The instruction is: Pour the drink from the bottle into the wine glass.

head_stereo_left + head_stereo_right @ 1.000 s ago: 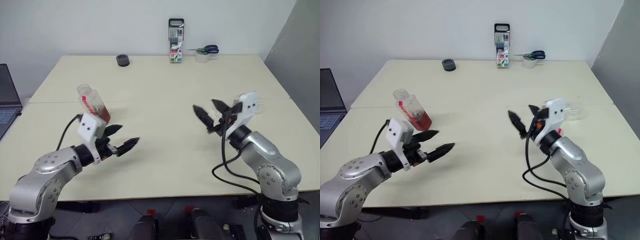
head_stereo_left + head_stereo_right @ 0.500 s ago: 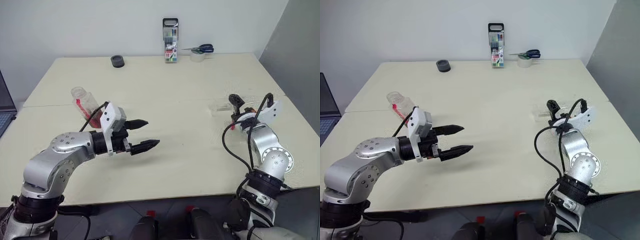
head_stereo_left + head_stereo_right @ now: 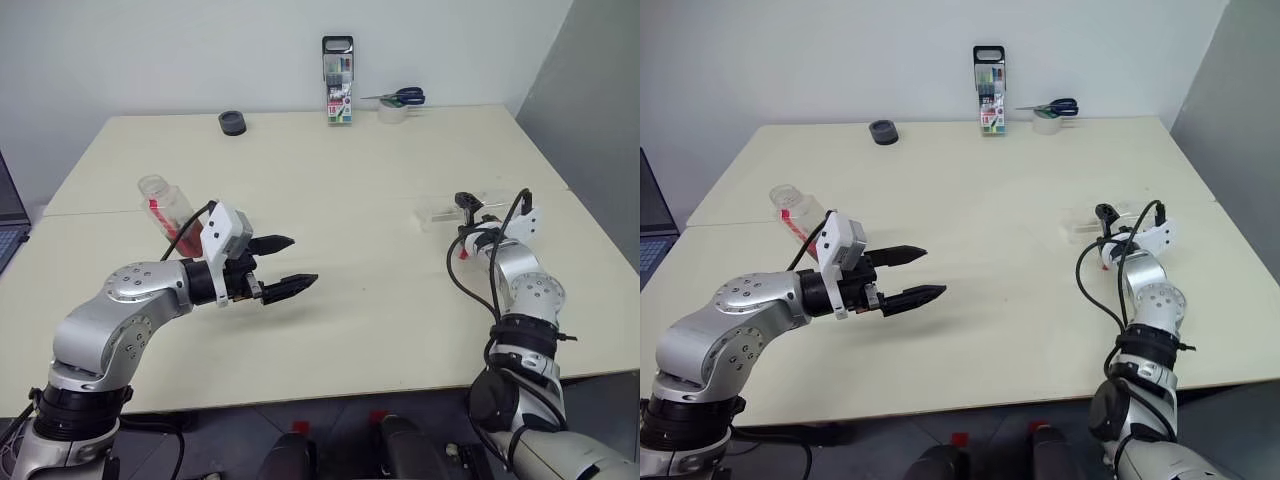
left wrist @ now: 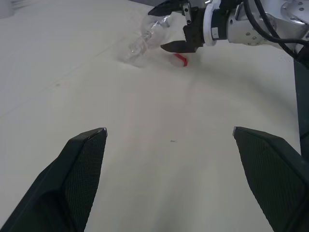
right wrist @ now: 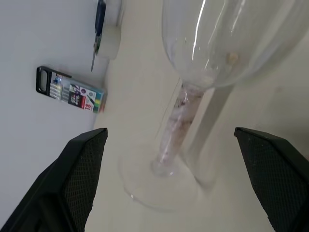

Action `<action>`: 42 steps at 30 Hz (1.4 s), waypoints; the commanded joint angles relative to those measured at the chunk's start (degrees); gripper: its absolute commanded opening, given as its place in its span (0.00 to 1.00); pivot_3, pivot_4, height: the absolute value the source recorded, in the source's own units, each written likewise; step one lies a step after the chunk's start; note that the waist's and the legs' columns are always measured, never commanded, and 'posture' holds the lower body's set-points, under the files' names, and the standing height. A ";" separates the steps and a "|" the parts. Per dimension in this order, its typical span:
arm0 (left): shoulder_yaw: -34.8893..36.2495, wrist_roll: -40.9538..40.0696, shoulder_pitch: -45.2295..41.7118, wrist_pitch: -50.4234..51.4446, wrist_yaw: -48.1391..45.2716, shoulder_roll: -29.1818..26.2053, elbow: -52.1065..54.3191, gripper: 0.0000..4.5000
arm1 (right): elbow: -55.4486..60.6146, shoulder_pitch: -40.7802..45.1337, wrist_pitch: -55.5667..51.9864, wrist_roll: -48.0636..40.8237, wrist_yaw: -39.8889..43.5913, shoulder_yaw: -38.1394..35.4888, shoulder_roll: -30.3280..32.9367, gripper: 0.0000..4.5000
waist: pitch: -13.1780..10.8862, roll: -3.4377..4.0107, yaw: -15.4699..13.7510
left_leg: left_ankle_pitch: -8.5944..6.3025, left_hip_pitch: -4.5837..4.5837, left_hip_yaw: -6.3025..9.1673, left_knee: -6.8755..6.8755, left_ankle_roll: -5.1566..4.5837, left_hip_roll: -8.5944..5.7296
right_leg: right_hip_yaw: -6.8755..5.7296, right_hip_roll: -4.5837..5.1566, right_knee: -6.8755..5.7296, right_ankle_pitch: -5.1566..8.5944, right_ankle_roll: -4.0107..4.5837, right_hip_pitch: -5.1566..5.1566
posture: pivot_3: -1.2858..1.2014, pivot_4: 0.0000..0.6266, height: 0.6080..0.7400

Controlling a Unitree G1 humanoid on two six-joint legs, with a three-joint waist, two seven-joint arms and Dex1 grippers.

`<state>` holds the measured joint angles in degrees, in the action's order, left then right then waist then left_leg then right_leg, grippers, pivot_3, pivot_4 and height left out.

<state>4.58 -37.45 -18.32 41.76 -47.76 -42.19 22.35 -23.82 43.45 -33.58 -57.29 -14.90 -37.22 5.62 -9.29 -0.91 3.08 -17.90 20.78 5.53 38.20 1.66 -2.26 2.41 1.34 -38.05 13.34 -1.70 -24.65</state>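
My right gripper should move about 4 cm across toward the glass's stem (image 5: 178, 125) and about 1 cm down before it closes on the stem. Its fingers are short of the stem, so they would miss if they closed now.
The bottle (image 3: 163, 203) stands at the left of the table, clear, with a red-and-white label and reddish drink (image 3: 798, 229) low inside. Its lower part is hidden behind my left wrist, and its neck is uncapped. My left gripper (image 3: 301, 261) hovers open over bare table, to the right of the bottle and pointing right. The wine glass (image 3: 441, 209) lies on its side at the right. In the right wrist view its bowl (image 5: 227, 38), stem and foot (image 5: 149, 186) are close up. My right gripper (image 4: 169, 26) is open with a finger on either side of the stem.
A small red piece (image 4: 179, 58) lies on the table beside the glass. At the table's far edge are a marker case (image 3: 338, 80), scissors (image 3: 405, 97) on a tape roll (image 3: 391, 113), and a black round object (image 3: 232, 122). A grey wall (image 3: 600, 120) stands close on the right.
My right gripper has rolled and gone forward, right and down to the lying glass. The left gripper turned slightly to the right. The head view has shifted.
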 commanded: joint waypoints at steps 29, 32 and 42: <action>0.14 2.43 -0.77 -1.87 -1.16 -0.05 -0.26 1.00 | -37.83 16.41 16.24 10.14 16.56 -1.45 7.23 0.87 | 0.00 -0.01 0.18 | 0.00 0.01 0.01 -0.03 0.01 0.01 | 0.05 0.01 0.06 0.00 0.01 0.01 | 0.52 0.24 1.00; 0.07 2.37 -0.79 -1.81 -1.17 0.01 -0.24 1.00 | -38.22 16.45 16.08 10.30 17.06 -1.49 7.39 0.65 | 0.00 0.00 0.23 | 0.00 0.01 0.00 -0.04 0.01 0.02 | 0.06 0.02 0.05 0.00 0.01 0.00 | 0.52 0.24 1.00; -0.08 2.24 -0.73 -1.75 -1.15 0.22 -0.10 1.00 | -35.97 15.72 17.76 17.74 21.05 4.86 7.10 0.04 | 0.01 -0.01 0.05 | 0.00 0.01 0.05 -0.03 0.01 0.00 | 0.03 0.02 0.08 0.00 0.00 0.03 | 0.52 0.24 1.00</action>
<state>4.21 -35.04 -18.41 40.72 -48.44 -41.75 21.49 -61.65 59.46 -17.14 -42.31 5.26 -34.18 12.37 -9.29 -0.92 3.13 -17.89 20.78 5.57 38.16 1.67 -2.26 2.44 1.36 -37.98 13.34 -1.70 -24.62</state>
